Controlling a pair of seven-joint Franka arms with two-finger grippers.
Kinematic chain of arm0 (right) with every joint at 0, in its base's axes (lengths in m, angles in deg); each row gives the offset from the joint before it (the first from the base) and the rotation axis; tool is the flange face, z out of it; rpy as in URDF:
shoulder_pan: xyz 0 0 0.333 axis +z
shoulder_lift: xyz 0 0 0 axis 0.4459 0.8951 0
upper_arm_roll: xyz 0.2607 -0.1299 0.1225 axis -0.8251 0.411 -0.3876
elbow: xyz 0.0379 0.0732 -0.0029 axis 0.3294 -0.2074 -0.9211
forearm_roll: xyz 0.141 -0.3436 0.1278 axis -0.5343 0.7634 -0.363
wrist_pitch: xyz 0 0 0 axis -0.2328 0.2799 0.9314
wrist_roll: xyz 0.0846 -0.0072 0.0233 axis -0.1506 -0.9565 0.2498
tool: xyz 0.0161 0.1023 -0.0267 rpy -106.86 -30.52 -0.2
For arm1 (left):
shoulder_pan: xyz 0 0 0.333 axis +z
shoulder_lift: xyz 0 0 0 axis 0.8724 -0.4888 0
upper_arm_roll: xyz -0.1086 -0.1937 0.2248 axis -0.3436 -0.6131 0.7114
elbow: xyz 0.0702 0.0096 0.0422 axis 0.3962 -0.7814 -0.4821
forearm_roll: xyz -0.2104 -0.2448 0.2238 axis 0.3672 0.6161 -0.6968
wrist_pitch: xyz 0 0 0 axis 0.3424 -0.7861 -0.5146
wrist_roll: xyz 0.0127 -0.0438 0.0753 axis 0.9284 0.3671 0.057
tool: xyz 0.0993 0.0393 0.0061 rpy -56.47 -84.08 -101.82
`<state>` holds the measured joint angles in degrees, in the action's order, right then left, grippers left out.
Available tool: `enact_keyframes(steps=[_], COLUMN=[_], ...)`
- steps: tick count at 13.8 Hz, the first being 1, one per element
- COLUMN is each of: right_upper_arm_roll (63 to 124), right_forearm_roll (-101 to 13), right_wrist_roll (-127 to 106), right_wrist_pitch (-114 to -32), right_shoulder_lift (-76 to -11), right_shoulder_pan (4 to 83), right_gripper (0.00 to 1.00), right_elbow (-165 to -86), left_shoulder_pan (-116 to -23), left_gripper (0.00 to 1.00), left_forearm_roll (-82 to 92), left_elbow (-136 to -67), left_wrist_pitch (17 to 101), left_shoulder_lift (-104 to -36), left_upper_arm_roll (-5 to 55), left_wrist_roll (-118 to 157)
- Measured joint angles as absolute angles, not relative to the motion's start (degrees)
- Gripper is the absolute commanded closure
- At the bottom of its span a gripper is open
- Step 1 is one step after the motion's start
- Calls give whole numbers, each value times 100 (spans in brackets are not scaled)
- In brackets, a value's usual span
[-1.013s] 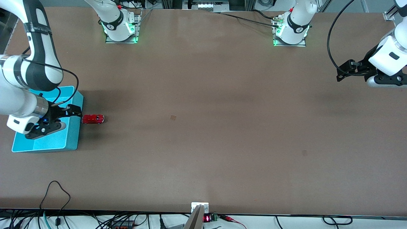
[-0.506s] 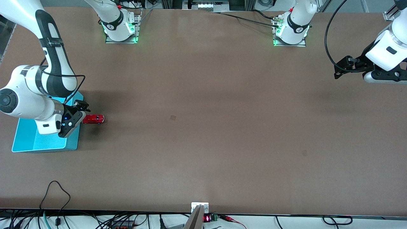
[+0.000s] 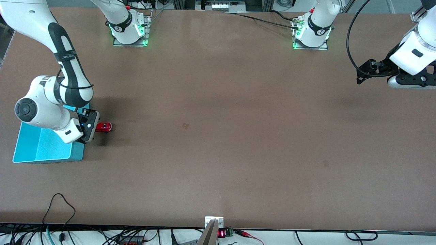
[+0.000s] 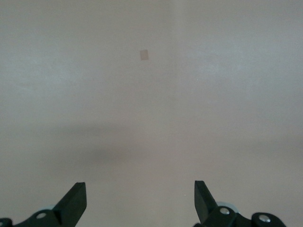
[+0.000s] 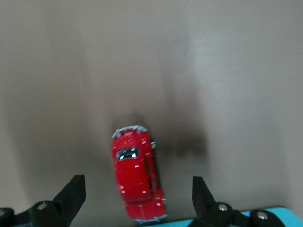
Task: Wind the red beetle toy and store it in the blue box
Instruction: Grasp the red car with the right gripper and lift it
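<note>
The right gripper's fingers are above the red beetle toy in the right wrist view, so the right gripper should go lower first and then close on the toy.
The red beetle toy [image 3: 104, 127] [image 5: 136, 177] stands on its wheels on the brown table, right beside the blue box [image 3: 44, 149] on the side toward the left arm's end. A strip of the box rim [image 5: 265, 210] shows in the right wrist view. My right gripper [image 3: 91, 124] [image 5: 137, 189] hangs open just over the toy's end nearest the box, one finger on each side of the toy and apart from it. My left gripper [image 3: 365, 72] [image 4: 139, 194] waits open and empty over the table's left-arm end.
A small tan patch [image 3: 185, 126] [image 4: 144, 55] marks the table's middle, and a darker one [image 3: 326, 163] lies nearer the front camera. Both arm bases [image 3: 129, 32] stand along the table's back edge. Cables [image 3: 61, 204] run along the near edge.
My right arm swung from over the box toward the toy and turned its hand to point down over it. The left gripper drifted a little toward its base. The toy stayed put.
</note>
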<state>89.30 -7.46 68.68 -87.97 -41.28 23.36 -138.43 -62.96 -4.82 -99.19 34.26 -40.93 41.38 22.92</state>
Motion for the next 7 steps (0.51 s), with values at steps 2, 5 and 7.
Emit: enact_keyframes(steps=[2,5,7], right_upper_arm_roll=[8935,8933,8923], right_forearm_roll=[-746,-747,-747], right_wrist_roll=[7171,7486,7533], right_wrist_pitch=[-8969,-9261,-9452], right_shoulder_lift=[-4123,-4119,-4095], right_shoulder_pan=[2224,2186,2203], right_gripper=[0,0,0], right_elbow=[-14037,-14192,-14256], left_shoulder_pan=[-6296,-6296,-6296], left_gripper=[0,0,0], left_forearm_roll=[-482,-482,-482], left_elbow=[-9918,-9916,-9915], left_wrist_pitch=[3377,3326,3317], left_shoulder_lift=[-4093,-4093,-4093], left_upper_arm_roll=[4138,4138,4138], left_wrist_roll=[2289,2287,2287])
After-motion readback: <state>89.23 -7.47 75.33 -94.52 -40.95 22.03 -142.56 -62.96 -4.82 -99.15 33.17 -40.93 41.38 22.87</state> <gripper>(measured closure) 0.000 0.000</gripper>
